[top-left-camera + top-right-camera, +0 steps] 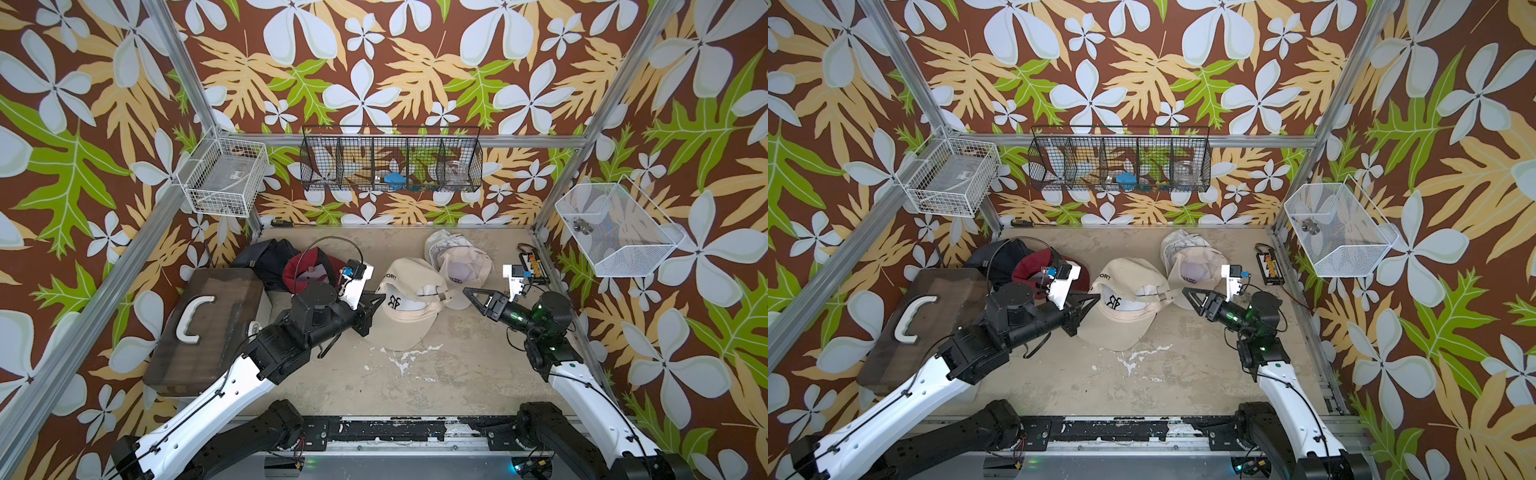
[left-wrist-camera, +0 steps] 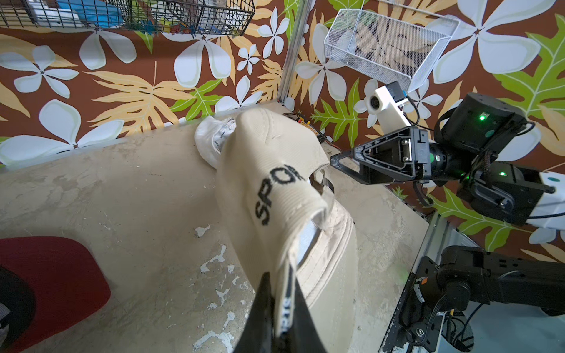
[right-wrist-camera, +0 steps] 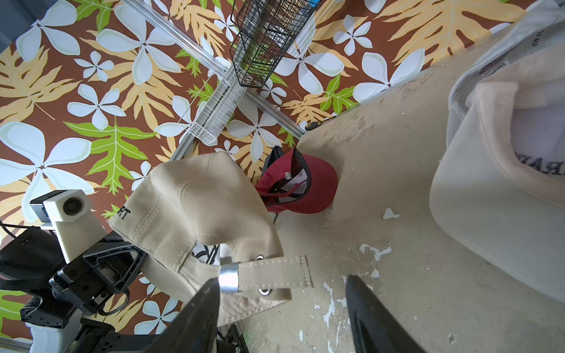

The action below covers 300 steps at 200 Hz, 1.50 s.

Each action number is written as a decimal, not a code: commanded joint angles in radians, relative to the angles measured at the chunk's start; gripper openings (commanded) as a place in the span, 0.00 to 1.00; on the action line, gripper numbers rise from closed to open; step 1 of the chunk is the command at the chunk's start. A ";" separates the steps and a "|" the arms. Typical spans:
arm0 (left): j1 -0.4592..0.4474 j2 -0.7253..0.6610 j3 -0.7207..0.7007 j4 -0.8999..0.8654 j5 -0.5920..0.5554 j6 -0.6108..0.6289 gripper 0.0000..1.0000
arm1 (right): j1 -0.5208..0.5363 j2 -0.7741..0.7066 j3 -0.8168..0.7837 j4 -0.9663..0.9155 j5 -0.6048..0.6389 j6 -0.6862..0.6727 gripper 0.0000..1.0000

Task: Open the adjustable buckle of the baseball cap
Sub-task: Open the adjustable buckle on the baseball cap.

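The silver metal buckle needs to stay free to open. My right gripper should next grab the cap's back strap (image 3: 272, 270) by its loose end.
A beige baseball cap (image 1: 405, 316) (image 1: 1121, 320) lettered SPORT sits mid-table, tilted up on its brim. My left gripper (image 1: 379, 300) (image 1: 1095, 297) (image 2: 281, 284) is shut on the cap's side edge (image 2: 287, 253). The cap's back strap (image 3: 272, 270) sticks out toward my right gripper (image 1: 471, 297) (image 1: 1187, 293) (image 3: 281, 279), which is open. In the right wrist view the strap's free end lies between the two fingers, and the silver metal buckle (image 3: 228, 277) (image 1: 442, 296) sits right beside one fingertip (image 3: 211, 290). Whether that finger touches it I cannot tell.
A red cap (image 1: 307, 266) and a dark one (image 1: 270, 255) lie behind my left arm. Two pale caps (image 1: 457, 262) are stacked at the back right. A brown case with a white handle (image 1: 208, 328) stands at the left, a connector board (image 1: 530, 266) by the right wall.
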 commanded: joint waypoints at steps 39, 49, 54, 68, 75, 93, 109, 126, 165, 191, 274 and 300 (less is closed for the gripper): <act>-0.002 0.001 0.003 0.037 0.032 -0.020 0.00 | 0.035 0.031 0.018 0.047 0.014 -0.012 0.66; -0.002 0.003 0.002 0.037 0.033 -0.020 0.00 | 0.045 0.037 0.027 0.043 0.018 -0.018 0.65; -0.002 0.003 0.003 0.038 0.034 -0.021 0.00 | 0.048 0.039 0.030 0.039 0.023 -0.022 0.65; -0.003 0.003 0.001 0.038 0.038 -0.021 0.00 | 0.054 0.039 0.035 0.036 0.028 -0.026 0.64; -0.004 0.002 -0.001 0.038 0.038 -0.021 0.00 | 0.057 0.042 0.035 0.035 0.030 -0.026 0.63; -0.005 0.003 -0.002 0.038 0.039 -0.020 0.00 | 0.060 0.041 0.037 0.035 0.030 -0.027 0.60; -0.007 0.003 -0.005 0.039 0.036 -0.020 0.00 | 0.067 0.040 0.035 0.035 0.029 -0.027 0.58; -0.007 0.003 -0.005 0.039 0.030 -0.018 0.00 | 0.072 0.034 0.032 0.029 0.028 -0.028 0.56; -0.007 0.006 -0.006 0.039 0.024 -0.012 0.00 | 0.078 0.026 0.030 -0.006 0.031 -0.054 0.52; -0.007 0.006 -0.003 0.038 0.022 -0.011 0.00 | 0.081 0.026 0.024 -0.020 0.035 -0.068 0.50; -0.007 0.017 0.010 0.038 0.024 -0.006 0.00 | 0.081 0.038 0.011 -0.030 0.041 -0.082 0.50; -0.008 0.025 0.007 0.039 0.028 -0.004 0.00 | 0.081 0.038 0.006 -0.008 0.032 -0.070 0.46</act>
